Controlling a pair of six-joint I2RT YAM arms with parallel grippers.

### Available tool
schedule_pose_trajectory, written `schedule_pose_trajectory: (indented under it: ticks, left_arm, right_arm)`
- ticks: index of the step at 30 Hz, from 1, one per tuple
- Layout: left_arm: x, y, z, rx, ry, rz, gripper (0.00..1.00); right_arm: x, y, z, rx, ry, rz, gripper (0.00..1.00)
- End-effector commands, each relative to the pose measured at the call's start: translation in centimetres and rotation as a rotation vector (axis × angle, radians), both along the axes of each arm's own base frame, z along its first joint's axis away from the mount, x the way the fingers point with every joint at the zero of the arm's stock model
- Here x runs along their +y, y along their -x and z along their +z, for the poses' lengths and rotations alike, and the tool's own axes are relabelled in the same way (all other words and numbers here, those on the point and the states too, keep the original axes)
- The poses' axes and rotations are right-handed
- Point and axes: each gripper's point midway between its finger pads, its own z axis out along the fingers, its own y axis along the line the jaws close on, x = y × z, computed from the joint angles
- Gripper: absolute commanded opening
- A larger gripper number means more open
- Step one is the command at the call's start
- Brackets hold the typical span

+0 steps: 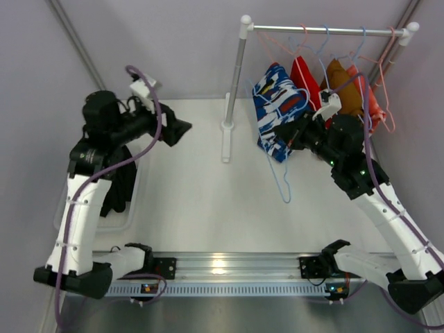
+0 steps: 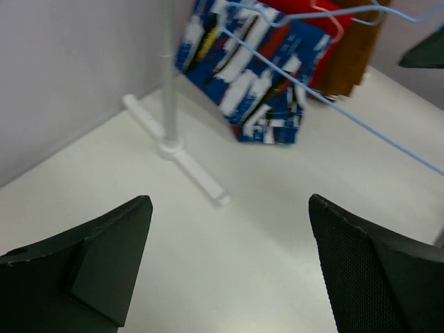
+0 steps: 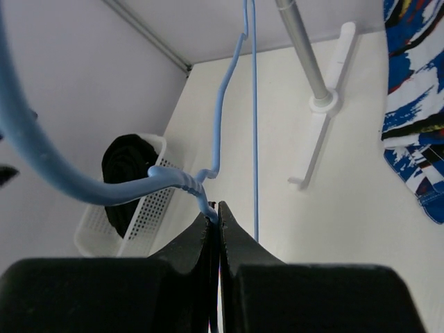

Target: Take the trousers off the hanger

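My left gripper grabs the light blue wire hanger by its side wire next, leaving the hanger's hook free to hang on the rack's bar.
The blue patterned trousers [image 1: 276, 104] hang at the left end of the rack's row, with the red [image 1: 305, 78], brown [image 1: 340, 82] and orange-red [image 1: 369, 97] ones behind them. The black trousers [image 1: 119, 182] lie in a white basket [image 1: 135, 208] at the left. My right gripper [image 1: 283, 133] is shut on a light blue wire hanger [image 3: 208, 198], which dangles below it [image 1: 281, 177], next to the patterned trousers [image 3: 413, 104]. My left gripper [image 1: 177, 132] is open and empty above the table. In its view [image 2: 229, 201], the hanger wire [image 2: 361, 121] crosses the patterned trousers [image 2: 250, 69].
The rack's white pole [image 1: 232, 90] stands on a foot [image 1: 226, 142] in the table's middle, with the rail [image 1: 326, 30] across the top right. Walls close in on both sides. The basket [image 3: 142, 208] with the black cloth [image 3: 128, 173] shows in the right wrist view.
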Motion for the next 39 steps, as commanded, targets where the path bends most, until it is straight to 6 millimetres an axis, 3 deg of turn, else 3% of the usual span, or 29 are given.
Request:
schedule_pose_trajectory:
  ticks: [1, 6, 8, 9, 13, 16, 21, 30, 35, 39]
  left_arm:
    - [-5.4, 0.4, -2.9, 0.13, 0.006, -0.116, 0.99]
    - [-12.8, 1.6, -0.8, 0.14, 0.129, -0.263, 0.98]
    - [-14.5, 1.8, -0.8, 0.149, 0.149, -0.26, 0.98]
    - [-16.3, 2.6, -0.6, 0.162, 0.17, -0.297, 0.98]
    - [-19.7, 4.2, 0.4, 0.164, 0.24, -0.307, 0.95]
    - [-21.2, 4.8, 0.4, 0.201, 0.278, -0.304, 0.92]
    - [-24.5, 5.7, -0.8, 0.242, 0.275, -0.256, 0.8]
    - [-27.2, 4.8, -2.5, 0.25, 0.237, -0.144, 0.71]
    - [-26.9, 3.5, -3.1, 0.251, 0.228, -0.063, 0.61]
    - [-26.9, 3.6, -3.4, 0.256, 0.227, -0.067, 0.54]
  right_arm:
    - [-2.0, -0.9, 3.5, -0.029, -0.047, -0.129, 0.0]
    - [-2.7, -2.4, 3.7, 0.026, -0.073, -0.226, 0.0]
    - [-1.8, -2.8, 3.8, 0.04, -0.083, -0.21, 0.0]
    - [-1.1, -3.3, 3.6, 0.045, -0.088, -0.198, 0.0]
    - [0.6, -4.0, 3.3, 0.055, -0.06, -0.192, 0.0]
    - [0.8, -4.4, 4.0, 0.048, -0.056, -0.206, 0.0]
    - [1.3, -5.0, 4.4, 0.038, -0.055, -0.214, 0.0]
    - [1.4, -4.5, 5.1, 0.026, -0.066, -0.216, 0.0]
    - [1.3, -4.2, 5.2, 0.02, -0.067, -0.212, 0.0]
    - [1.2, -4.0, 5.3, 0.017, -0.068, -0.21, 0.0]
